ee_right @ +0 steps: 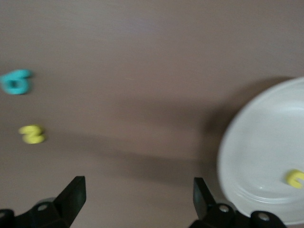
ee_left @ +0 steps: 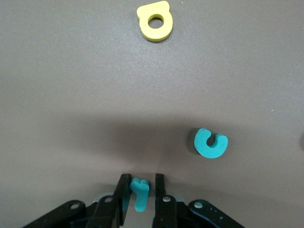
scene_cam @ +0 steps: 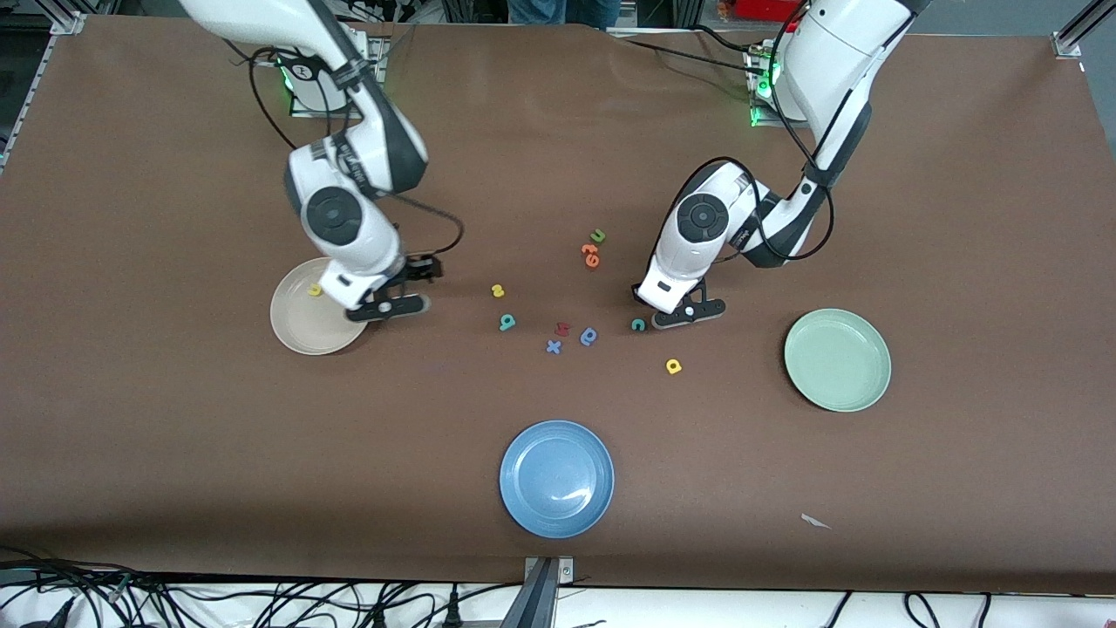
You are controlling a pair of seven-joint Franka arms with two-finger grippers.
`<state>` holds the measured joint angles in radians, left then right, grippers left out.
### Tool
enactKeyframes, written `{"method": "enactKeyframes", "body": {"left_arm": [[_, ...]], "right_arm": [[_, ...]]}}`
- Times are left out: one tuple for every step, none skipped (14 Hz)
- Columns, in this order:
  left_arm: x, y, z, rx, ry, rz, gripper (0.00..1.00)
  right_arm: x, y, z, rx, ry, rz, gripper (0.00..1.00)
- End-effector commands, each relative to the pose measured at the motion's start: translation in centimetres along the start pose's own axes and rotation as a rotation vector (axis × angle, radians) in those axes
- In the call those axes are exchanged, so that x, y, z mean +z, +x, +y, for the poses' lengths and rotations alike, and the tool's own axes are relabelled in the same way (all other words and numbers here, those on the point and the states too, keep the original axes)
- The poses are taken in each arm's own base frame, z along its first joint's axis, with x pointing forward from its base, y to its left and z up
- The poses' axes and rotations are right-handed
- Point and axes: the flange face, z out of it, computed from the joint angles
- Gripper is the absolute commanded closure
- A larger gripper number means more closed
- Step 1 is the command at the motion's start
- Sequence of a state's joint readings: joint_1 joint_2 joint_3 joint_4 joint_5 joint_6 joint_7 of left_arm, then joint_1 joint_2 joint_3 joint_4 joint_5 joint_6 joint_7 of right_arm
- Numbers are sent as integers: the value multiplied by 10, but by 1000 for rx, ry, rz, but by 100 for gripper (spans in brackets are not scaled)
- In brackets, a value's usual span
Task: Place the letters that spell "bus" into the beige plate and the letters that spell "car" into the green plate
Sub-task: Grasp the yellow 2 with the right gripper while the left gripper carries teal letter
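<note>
I will grab the yellow s by its curved sides with my right gripper next, to spell "bus" in the beige plate.
The teal r (ee_left: 140, 194) lies on the table between the fingers of my left gripper (ee_left: 140, 187), which have closed in on it, one pad against it. The same left gripper (scene_cam: 683, 315) sits low beside the teal c (scene_cam: 638, 324) (ee_left: 211, 143). The yellow a (scene_cam: 673, 366) (ee_left: 154, 22) lies nearer the front camera. My right gripper (scene_cam: 388, 307) (ee_right: 137, 194) hangs open and empty at the rim of the beige plate (scene_cam: 301, 336) (ee_right: 256, 137). That plate holds the yellow u (scene_cam: 315, 290) (ee_right: 295, 178). The yellow s (scene_cam: 498, 291) (ee_right: 32, 134) and teal b (scene_cam: 506, 323) (ee_right: 16, 81) lie mid-table. The green plate (scene_cam: 837, 359) holds nothing.
Mid-table lie a red letter (scene_cam: 562, 329), a blue looped letter (scene_cam: 588, 336) and a blue x (scene_cam: 553, 346). An orange letter (scene_cam: 590, 254) and a green u (scene_cam: 597, 235) lie closer to the arms' bases. A blue plate (scene_cam: 556, 478) stands near the front edge.
</note>
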<state>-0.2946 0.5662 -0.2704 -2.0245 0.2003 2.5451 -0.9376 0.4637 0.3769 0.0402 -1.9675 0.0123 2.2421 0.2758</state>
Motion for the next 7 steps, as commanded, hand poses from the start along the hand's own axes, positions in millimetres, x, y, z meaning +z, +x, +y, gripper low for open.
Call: {"method": "enactKeyframes", "body": {"left_arm": [[7, -6, 2, 9, 31, 3, 77], [7, -6, 2, 11, 31, 3, 78], [6, -6, 2, 11, 30, 4, 80], [7, -5, 1, 11, 31, 4, 81], [7, -5, 1, 11, 32, 4, 83], [7, -5, 1, 14, 31, 5, 84], [8, -5, 1, 15, 33, 3, 85]], "right_arm": [[0, 25, -38, -50, 22, 19, 1], [6, 29, -57, -75, 21, 23, 1], [12, 30, -81, -97, 20, 24, 5], [22, 29, -96, -88, 14, 18, 14], [33, 27, -104, -53, 14, 11, 30], [37, 27, -106, -14, 24, 27, 53], [49, 25, -108, -2, 19, 17, 53]]}}
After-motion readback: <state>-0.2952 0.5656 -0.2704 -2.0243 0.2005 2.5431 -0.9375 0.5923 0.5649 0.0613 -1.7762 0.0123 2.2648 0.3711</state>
